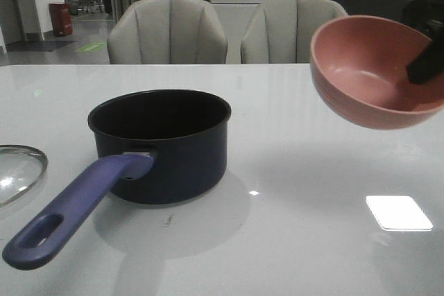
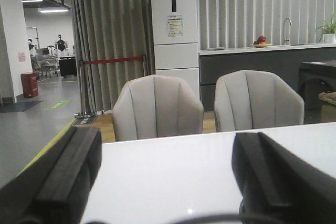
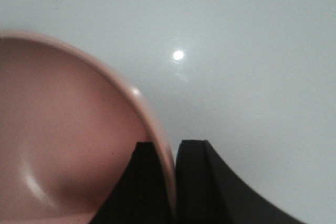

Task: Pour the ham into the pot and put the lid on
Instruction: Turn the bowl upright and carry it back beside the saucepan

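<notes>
My right gripper holds the pink bowl tilted high above the white table, and it's too early to let go. I should lower the bowl about 9 cm first, then release it.
The dark navy pot (image 1: 163, 147) stands left of centre on the white table (image 1: 291, 240), its purple-blue handle (image 1: 76, 206) pointing toward the near left. The glass lid (image 1: 17, 171) lies flat at the left edge, partly cut off. My right gripper (image 1: 425, 67) holds a pink bowl (image 1: 368, 74) in the air right of the pot, tilted with its mouth toward the front. In the right wrist view this gripper (image 3: 167, 153) is shut on the bowl (image 3: 63, 129) rim. No ham is in view. My left gripper (image 2: 167, 150) is open over bare table.
Two beige chairs (image 1: 166, 32) (image 1: 288, 29) stand behind the table's far edge. A bright window reflection (image 1: 399, 213) lies on the tabletop at the near right. Beyond the chairs are a counter and a tall white fridge (image 2: 175, 30).
</notes>
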Action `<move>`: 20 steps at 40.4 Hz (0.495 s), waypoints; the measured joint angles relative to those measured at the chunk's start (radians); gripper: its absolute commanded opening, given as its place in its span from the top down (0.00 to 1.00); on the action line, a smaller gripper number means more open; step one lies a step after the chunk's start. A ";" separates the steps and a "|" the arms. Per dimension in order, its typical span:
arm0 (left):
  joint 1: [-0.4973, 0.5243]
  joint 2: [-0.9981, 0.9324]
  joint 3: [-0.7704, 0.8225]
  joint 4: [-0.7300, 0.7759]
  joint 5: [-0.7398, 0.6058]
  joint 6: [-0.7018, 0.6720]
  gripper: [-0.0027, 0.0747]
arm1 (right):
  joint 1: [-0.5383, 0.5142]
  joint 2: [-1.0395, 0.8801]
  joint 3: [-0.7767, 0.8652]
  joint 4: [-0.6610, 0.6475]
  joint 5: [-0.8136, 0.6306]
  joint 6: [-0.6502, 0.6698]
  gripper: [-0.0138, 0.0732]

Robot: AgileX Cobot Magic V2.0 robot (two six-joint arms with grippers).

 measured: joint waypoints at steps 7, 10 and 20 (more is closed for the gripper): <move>0.000 0.000 0.000 0.000 0.000 0.000 0.26 | -0.035 0.054 -0.044 -0.325 0.121 0.313 0.69; 0.000 0.000 0.000 0.000 0.000 0.000 0.26 | -0.036 0.086 -0.085 -0.420 0.169 0.407 0.69; 0.000 0.000 0.000 0.000 0.000 0.000 0.26 | -0.036 0.261 -0.294 -0.506 0.366 0.522 0.68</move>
